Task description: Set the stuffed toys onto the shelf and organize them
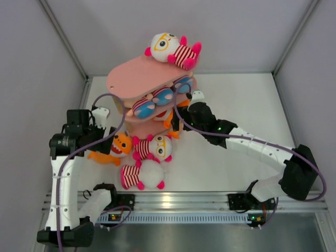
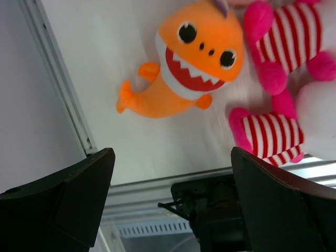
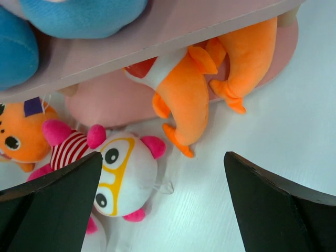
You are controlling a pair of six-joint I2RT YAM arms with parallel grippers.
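I will next grab the table's orange fish by its face [image 1: 121, 145] [image 2: 201, 54] with my left gripper. The fish's tail end stays free to be handed over to my right gripper.
The pink shelf [image 1: 137, 79] stands at the back centre. A white-headed toy [image 1: 170, 48] lies on its top board. Three boys in blue shorts [image 1: 157, 98] lie on the middle board [image 3: 173, 29]. Two orange fish [image 3: 184, 100] hang off the bottom board [image 3: 105, 102]. On the table lie an orange fish [image 1: 113, 148] [image 2: 184, 68] and two white-headed toys, one [image 1: 155, 148] [image 3: 123, 176] nearer the shelf, one [image 1: 144, 176] [image 2: 273, 134] nearer me. My left gripper [image 1: 105, 131] [image 2: 173, 199] is open and empty beside the table fish. My right gripper [image 1: 181, 119] [image 3: 163, 205] is open and empty at the shelf's right end.
Grey enclosure walls close in the table on the left, back and right. A metal rail [image 1: 178, 199] with the arm bases runs along the near edge. The left arm's purple cable [image 1: 113, 100] loops beside the shelf's left end.
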